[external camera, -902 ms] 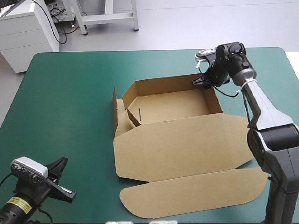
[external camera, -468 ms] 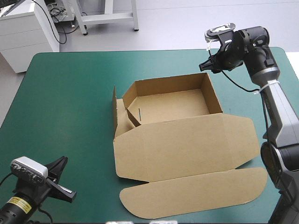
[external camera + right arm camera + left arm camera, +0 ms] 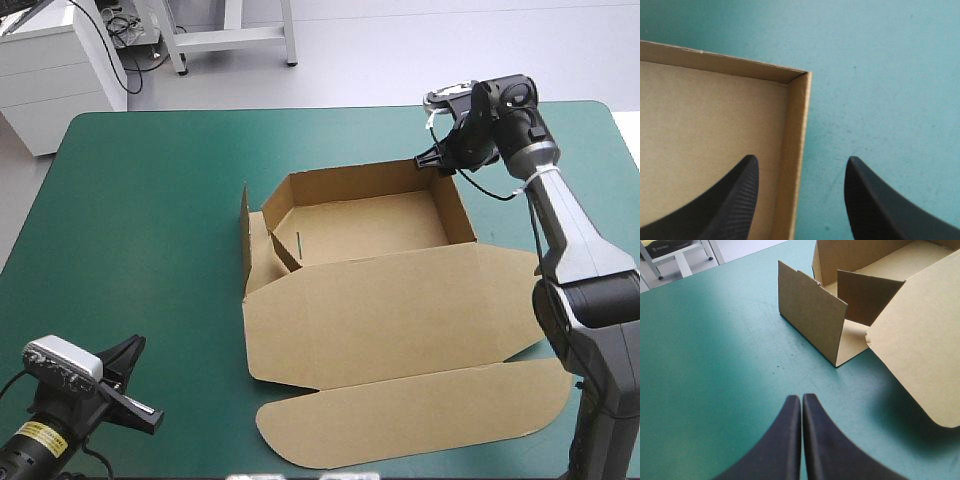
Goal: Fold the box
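My right gripper needs to grab the box by the top edge of its short upright side [image 3: 459, 205] next, to keep the open tray [image 3: 370, 218] steady for folding.
The brown box [image 3: 370, 226] stands mid-table as an open tray, its lid [image 3: 400, 310] lying flat toward the front edge. My right gripper [image 3: 433, 161] is open at the tray's far right corner. In the right wrist view this gripper [image 3: 801, 159] straddles the right wall [image 3: 796, 130], with one finger over the tray floor and the other outside over the teal-green cover. My left gripper [image 3: 136, 348] rests shut near the front left corner, well apart from the box. Its own view shows the shut gripper [image 3: 801, 396] pointing at the box's upright left flap [image 3: 810, 315].
The left side flap [image 3: 246, 232] stands outside the tray's left wall. The lid's rounded tuck flap [image 3: 420, 410] reaches close to the table's front edge. Bare teal-green cover [image 3: 150, 220] lies left of the box.
My right gripper rose and swung away from the tray's far right corner, then came back down to that corner. The box and the left arm have not moved.
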Robot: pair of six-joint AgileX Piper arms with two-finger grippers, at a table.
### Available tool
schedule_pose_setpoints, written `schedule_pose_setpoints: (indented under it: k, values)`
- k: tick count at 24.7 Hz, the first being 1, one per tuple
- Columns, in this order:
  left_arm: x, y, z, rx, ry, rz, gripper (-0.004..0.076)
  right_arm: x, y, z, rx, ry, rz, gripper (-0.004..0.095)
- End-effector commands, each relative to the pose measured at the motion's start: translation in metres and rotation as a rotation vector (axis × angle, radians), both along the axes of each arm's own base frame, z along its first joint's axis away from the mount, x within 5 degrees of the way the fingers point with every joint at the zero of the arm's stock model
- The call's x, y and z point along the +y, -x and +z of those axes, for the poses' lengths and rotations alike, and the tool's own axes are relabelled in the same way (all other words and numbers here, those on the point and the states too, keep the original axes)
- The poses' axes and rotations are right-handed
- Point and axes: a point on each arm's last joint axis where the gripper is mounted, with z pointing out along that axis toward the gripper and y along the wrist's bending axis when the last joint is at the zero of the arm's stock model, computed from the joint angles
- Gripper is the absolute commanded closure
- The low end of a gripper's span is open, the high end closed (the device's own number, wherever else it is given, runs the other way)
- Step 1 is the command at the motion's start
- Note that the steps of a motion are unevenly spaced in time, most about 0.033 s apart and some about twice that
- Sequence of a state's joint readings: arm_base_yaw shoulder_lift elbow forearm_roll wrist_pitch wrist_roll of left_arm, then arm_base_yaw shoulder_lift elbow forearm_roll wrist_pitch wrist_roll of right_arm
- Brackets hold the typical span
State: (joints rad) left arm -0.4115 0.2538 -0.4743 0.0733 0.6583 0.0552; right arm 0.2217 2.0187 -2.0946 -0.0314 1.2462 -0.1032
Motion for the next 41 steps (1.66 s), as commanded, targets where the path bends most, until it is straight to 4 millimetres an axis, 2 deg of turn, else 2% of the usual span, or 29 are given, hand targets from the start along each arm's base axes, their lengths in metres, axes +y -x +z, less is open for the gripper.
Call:
schedule_pose_setpoints:
  k: [1,6,10,13,15,16,21,24,27,31,37,41]
  values:
    - [-0.001,-0.002,0.013,-0.080,0.044,-0.006,0.0731,0.003,0.002,0.011,-0.020,-0.038,0.004,0.0423]
    - [-0.001,-0.001,0.013,-0.075,0.042,-0.005,0.0731,0.008,-0.014,-0.024,0.061,-0.043,0.006,0.0423]
    - [-0.001,-0.001,0.011,-0.051,0.032,-0.003,0.0731,0.010,-0.020,-0.041,0.101,-0.060,-0.047,0.0442]
    - [-0.001,-0.001,0.010,-0.047,0.030,-0.006,0.0731,0.010,-0.021,-0.043,0.105,-0.060,-0.049,0.0560]
    - [-0.001,-0.001,0.010,-0.047,0.030,-0.006,0.0731,0.009,-0.021,-0.043,0.102,-0.048,-0.051,0.0748]
    - [-0.001,-0.001,0.010,-0.047,0.030,-0.006,0.0731,0.007,-0.021,-0.042,0.095,-0.028,-0.056,0.0927]
    - [-0.001,-0.001,0.010,-0.048,0.028,-0.005,0.0731,0.006,-0.021,-0.040,0.089,-0.020,-0.057,0.0928]
    - [-0.001,-0.001,0.010,-0.048,0.028,-0.005,0.0731,0.004,-0.012,-0.018,0.042,-0.031,-0.054,0.0928]
    - [-0.001,-0.001,0.012,-0.069,0.037,-0.007,0.0731,-0.005,0.009,0.027,-0.068,-0.010,-0.060,0.0928]
    - [-0.001,-0.002,0.015,-0.103,0.040,-0.006,0.0731,-0.018,0.053,0.094,-0.233,-0.018,-0.072,0.0928]
    - [0.000,-0.003,0.016,-0.122,0.005,0.004,0.0731,-0.035,0.099,0.146,-0.387,0.007,-0.109,0.0928]
    - [0.000,-0.003,0.019,-0.153,0.018,0.001,0.0731,-0.042,0.116,0.163,-0.442,0.024,-0.137,0.0928]
